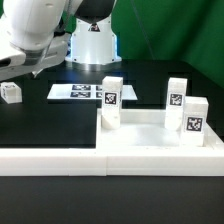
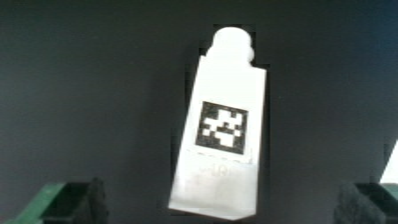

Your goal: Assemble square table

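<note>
My gripper should move about 3 cm along the white leg toward its narrow end and lower about 2 cm, before it closes on the leg lying on the black table, since my fingers are still above the leg.
The square tabletop (image 1: 150, 128) lies at the exterior view's right with three white tagged legs standing on it: one at its left corner (image 1: 111, 98), one at the back right (image 1: 177, 96), one at the front right (image 1: 195, 122). A fourth leg (image 1: 11, 92) lies loose on the black table at the far left. In the wrist view this leg (image 2: 222, 125) lies flat, tag up, its peg end pointing away. My gripper (image 2: 228, 205) is open above the leg's flat end, and its dark fingers (image 2: 71, 202) stand apart on either side without touching it.
The marker board (image 1: 78, 91) lies flat behind the tabletop. The long low white border wall (image 1: 55, 160) runs along the front. The robot's white arm (image 1: 35, 35) and base (image 1: 93, 40) fill the back left. A white edge (image 2: 390, 162) shows at the wrist view's side.
</note>
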